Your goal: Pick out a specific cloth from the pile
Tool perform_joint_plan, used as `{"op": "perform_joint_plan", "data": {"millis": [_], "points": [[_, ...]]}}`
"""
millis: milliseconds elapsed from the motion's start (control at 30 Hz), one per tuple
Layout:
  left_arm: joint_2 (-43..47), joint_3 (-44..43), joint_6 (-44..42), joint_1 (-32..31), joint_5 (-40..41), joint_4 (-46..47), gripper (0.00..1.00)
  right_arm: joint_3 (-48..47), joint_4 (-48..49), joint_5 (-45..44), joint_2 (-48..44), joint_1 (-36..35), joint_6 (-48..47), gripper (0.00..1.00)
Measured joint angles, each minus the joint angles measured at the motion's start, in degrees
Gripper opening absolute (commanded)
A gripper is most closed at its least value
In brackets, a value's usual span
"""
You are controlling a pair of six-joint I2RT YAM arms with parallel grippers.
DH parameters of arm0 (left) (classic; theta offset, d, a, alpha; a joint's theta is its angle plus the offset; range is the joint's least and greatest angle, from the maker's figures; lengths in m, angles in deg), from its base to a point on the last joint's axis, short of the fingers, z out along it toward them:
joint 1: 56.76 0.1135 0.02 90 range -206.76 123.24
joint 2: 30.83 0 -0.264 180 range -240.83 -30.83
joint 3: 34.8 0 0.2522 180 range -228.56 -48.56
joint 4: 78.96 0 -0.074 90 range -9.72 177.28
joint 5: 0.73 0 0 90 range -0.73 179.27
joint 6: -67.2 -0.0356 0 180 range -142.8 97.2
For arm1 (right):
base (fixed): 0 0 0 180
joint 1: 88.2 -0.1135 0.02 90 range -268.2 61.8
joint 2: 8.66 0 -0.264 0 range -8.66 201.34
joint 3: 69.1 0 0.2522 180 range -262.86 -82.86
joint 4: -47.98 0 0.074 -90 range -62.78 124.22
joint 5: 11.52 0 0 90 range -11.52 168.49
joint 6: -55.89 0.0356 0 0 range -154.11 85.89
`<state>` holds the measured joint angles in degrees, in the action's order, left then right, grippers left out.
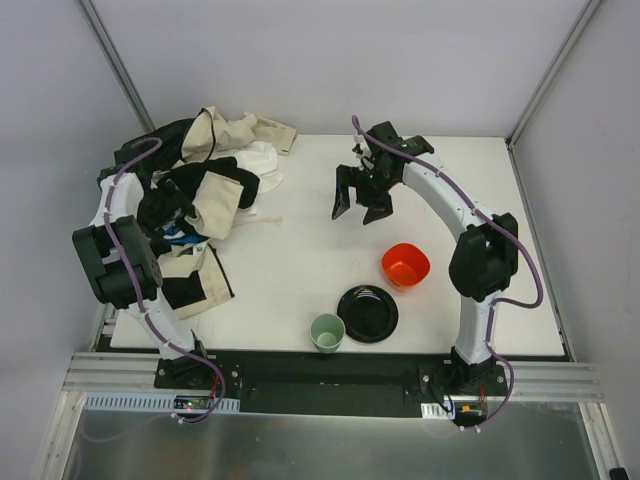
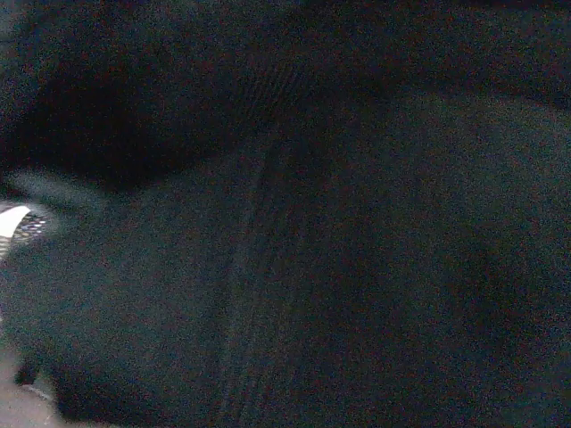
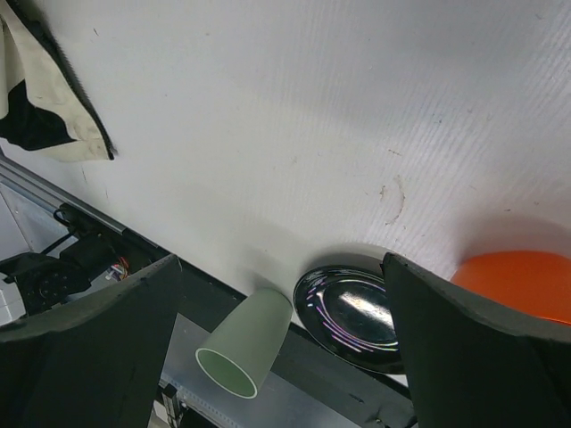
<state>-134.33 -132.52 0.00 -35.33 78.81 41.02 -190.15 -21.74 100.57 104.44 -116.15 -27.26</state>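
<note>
The large black fabric has to be folded outward, away from my base, so I can search the pile underneath, so next I need to grab its near side with my left gripper.
The pile (image 1: pixel 205 190) lies at the table's back left: a large black fabric with cream trim, beige and white pieces, and a bit of teal-blue (image 1: pixel 181 236). The bright orange-red cloth does not show in any view. My left arm (image 1: pixel 122 200) reaches into the pile, and its gripper is sunk in the fabric and hidden. The left wrist view is filled with dark fabric (image 2: pixel 294 250). My right gripper (image 1: pixel 362 205) hangs open and empty above bare table, right of the pile. It also shows in the right wrist view (image 3: pixel 285 357) with its jaws wide apart.
A rigid orange bowl (image 1: pixel 405 265) sits at the right front, a black plate (image 1: pixel 367 313) and a pale green cup (image 1: pixel 327 332) by the near edge. The right wrist view shows the cup (image 3: pixel 245 343), plate (image 3: pixel 350 316), bowl (image 3: pixel 517 281) and a pile corner (image 3: pixel 45 107).
</note>
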Motion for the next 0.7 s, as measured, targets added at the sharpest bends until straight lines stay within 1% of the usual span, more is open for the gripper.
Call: {"op": "perform_joint_plan", "data": {"millis": [167,400,467,567,600,700], "points": [[-0.57,5.01,-0.24,-3.23,0.46,0.11,0.99,0.31,0.0,-0.22,-0.13,0.0,-0.13,0.96],[-3.02,9.66,-1.4,-5.75,2.51,1.05,0.99,1.25,-0.17,-0.39,-1.2,0.0,-0.94,0.96],[-4.24,9.99,-1.46,-6.45,3.78,1.11,0.96,1.25,-0.17,-0.39,-1.25,0.02,-1.18,0.96],[-5.75,9.77,-1.44,-7.26,5.03,1.29,0.86,1.25,-0.26,-0.39,-1.29,0.22,-1.66,0.96],[-6.14,9.44,-1.44,-7.52,5.31,1.2,0.79,1.25,-0.28,-0.39,-1.29,0.33,-1.84,0.96],[-7.3,7.87,-1.42,-8.07,5.97,0.24,0.53,1.27,-0.44,-0.39,-1.29,0.87,-2.25,0.96]]}}
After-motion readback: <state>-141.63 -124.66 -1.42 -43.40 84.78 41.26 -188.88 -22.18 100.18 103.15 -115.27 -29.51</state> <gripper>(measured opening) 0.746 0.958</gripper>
